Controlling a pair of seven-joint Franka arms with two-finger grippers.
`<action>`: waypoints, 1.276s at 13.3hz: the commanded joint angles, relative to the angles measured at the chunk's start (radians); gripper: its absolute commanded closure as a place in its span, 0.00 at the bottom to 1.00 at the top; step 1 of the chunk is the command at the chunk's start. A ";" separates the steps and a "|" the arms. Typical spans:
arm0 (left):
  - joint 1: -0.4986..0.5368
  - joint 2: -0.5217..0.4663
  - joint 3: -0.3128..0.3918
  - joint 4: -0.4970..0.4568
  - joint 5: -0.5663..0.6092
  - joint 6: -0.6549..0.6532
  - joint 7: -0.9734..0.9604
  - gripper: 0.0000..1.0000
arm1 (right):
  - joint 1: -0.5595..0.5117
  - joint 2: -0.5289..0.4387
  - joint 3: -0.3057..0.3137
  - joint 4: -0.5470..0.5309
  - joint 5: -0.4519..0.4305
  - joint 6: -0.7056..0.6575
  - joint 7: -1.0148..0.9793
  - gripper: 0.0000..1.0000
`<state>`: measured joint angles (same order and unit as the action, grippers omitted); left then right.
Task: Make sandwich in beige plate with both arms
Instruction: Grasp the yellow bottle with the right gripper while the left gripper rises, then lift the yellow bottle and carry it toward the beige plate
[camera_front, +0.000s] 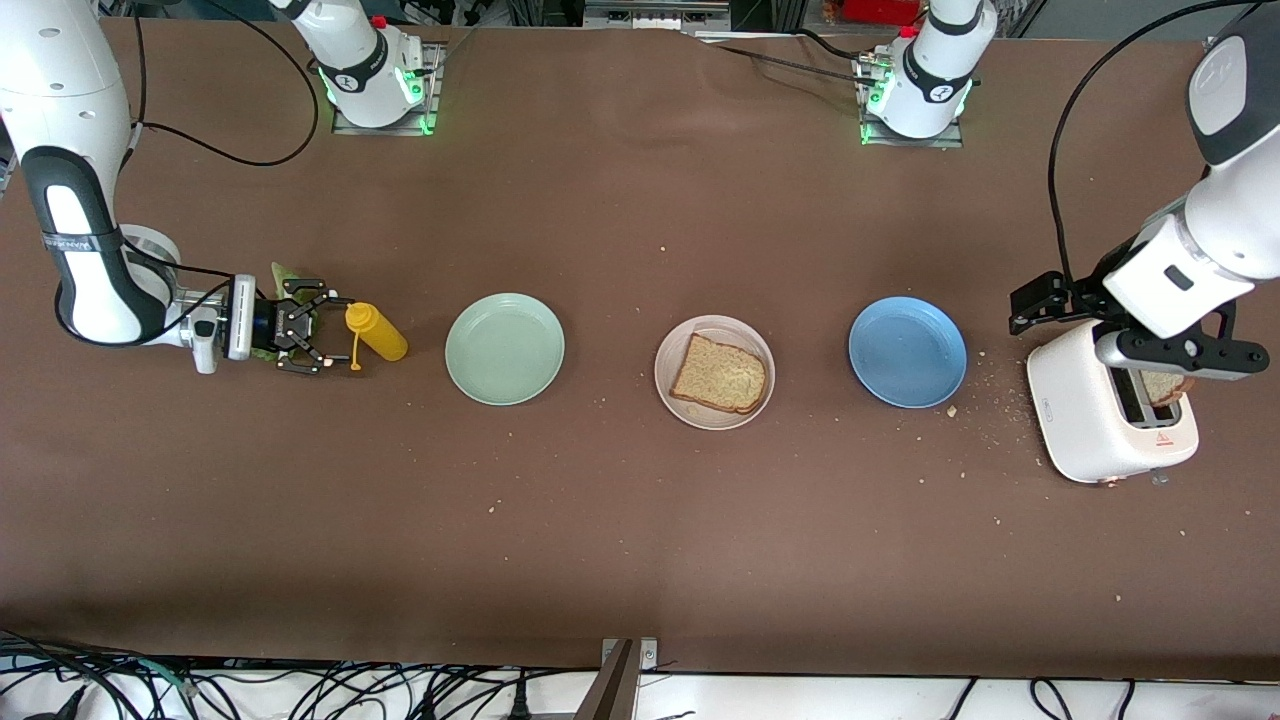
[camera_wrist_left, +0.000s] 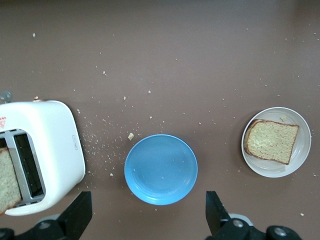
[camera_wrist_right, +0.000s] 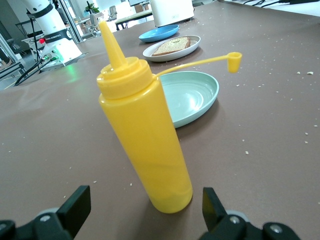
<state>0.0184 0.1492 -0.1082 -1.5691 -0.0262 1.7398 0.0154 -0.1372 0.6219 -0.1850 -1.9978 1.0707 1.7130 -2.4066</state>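
The bottle's nozzle slopes to a thin tip, and its cap dangles beside it. My right gripper should grab the bottle by its straight-sided body (camera_front: 384, 337) next.
A brown bread slice (camera_front: 720, 373) (camera_wrist_left: 271, 141) lies on the beige plate (camera_front: 676, 398) (camera_wrist_left: 301, 162) at mid-table. A second slice (camera_front: 1162, 386) (camera_wrist_left: 7, 181) stands in a slot of the white toaster (camera_front: 1095, 420) (camera_wrist_left: 56, 145). My left gripper (camera_front: 1180, 365) (camera_wrist_left: 147, 215) hangs open over the toaster, holding nothing. A green lettuce leaf (camera_front: 282, 272) lies mostly hidden under my right arm's wrist. My right gripper (camera_front: 330, 335) (camera_wrist_right: 144, 207) is low at the table and open, with the yellow bottle just off its fingertips.
The yellow squeeze bottle (camera_front: 377, 332) (camera_wrist_right: 145, 140) stands upright with its tethered cap hanging off. A mint-green plate (camera_front: 504, 348) (camera_wrist_right: 192, 95) sits beside it, bare. A blue plate (camera_front: 907, 351) (camera_wrist_left: 161, 169), also bare, lies between the beige plate and the toaster. Crumbs surround the toaster.
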 joint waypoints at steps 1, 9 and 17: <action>-0.075 -0.097 0.085 -0.134 -0.026 0.060 0.040 0.00 | -0.001 0.007 0.013 -0.001 0.028 -0.022 -0.017 0.01; -0.019 -0.181 0.055 -0.173 -0.035 0.090 0.037 0.00 | 0.001 0.047 0.067 0.008 0.035 -0.030 -0.016 0.17; 0.003 -0.198 0.038 -0.249 0.071 0.248 -0.058 0.00 | 0.010 0.064 0.088 0.036 0.049 -0.026 -0.017 0.25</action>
<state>0.0031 -0.0261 -0.0558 -1.7670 0.0249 1.9603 0.0128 -0.1311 0.6650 -0.1073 -1.9895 1.0951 1.6888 -2.4071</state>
